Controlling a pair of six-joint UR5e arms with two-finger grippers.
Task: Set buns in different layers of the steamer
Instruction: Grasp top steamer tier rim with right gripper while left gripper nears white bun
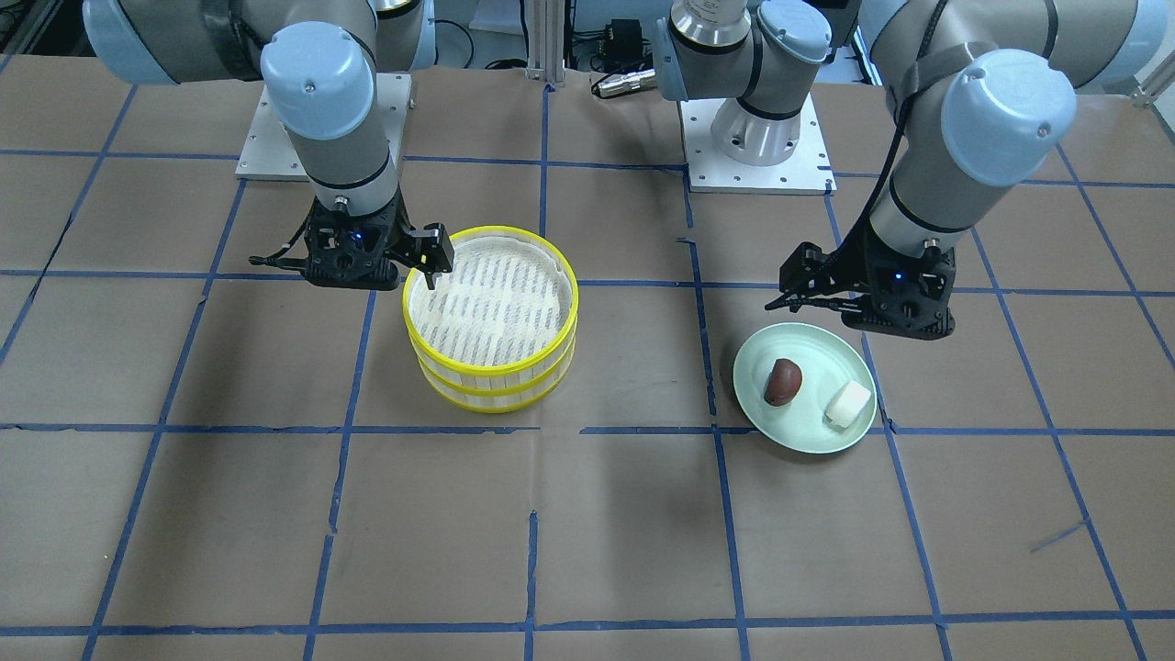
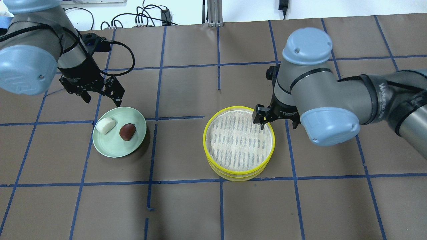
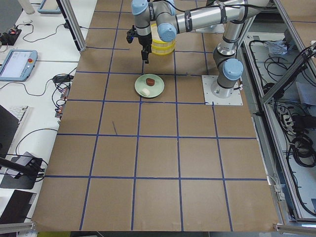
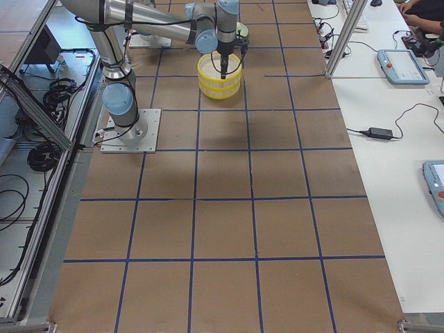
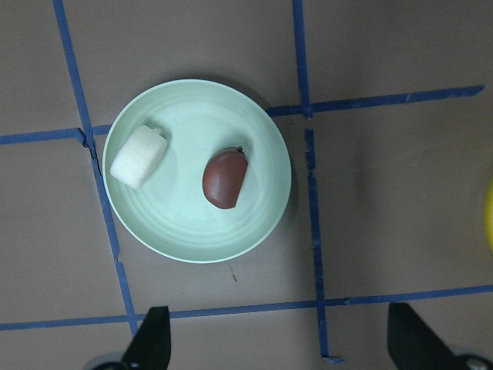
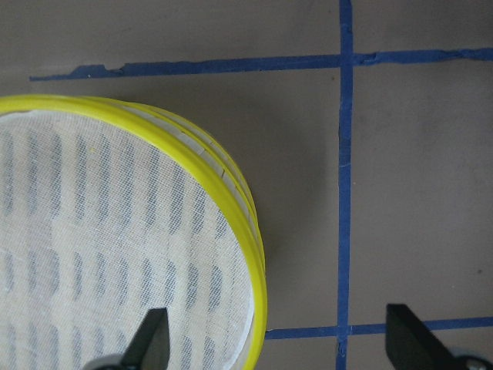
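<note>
The robot's left hand needs to pick up the white bun by its rounded body (image 1: 848,403) next. The bun can then go in a steamer layer.
The two steamer layers (image 1: 496,381) stand stacked, with yellow rims (image 2: 204,140) and an empty white slotted liner on top (image 6: 92,254). The reddish-brown bun (image 1: 783,381) (image 2: 127,131) (image 5: 223,178) and the white bun (image 1: 847,402) (image 2: 105,125) (image 5: 139,157) lie side by side on the pale green plate (image 2: 113,146) (image 5: 192,231). My left gripper (image 2: 100,95) (image 5: 281,347) is open and empty, above the plate's edge on the robot's side. My right gripper (image 2: 278,121) (image 6: 279,347) is open and empty. It straddles the top layer's rim, one finger over the liner and one outside.
The table is covered in brown paper with a grid of blue tape lines (image 1: 716,431). The two arm bases (image 1: 757,138) stand at the robot's side. The stacked steamer also shows in the exterior right view (image 4: 220,80), and the plate in the exterior left view (image 3: 149,86).
</note>
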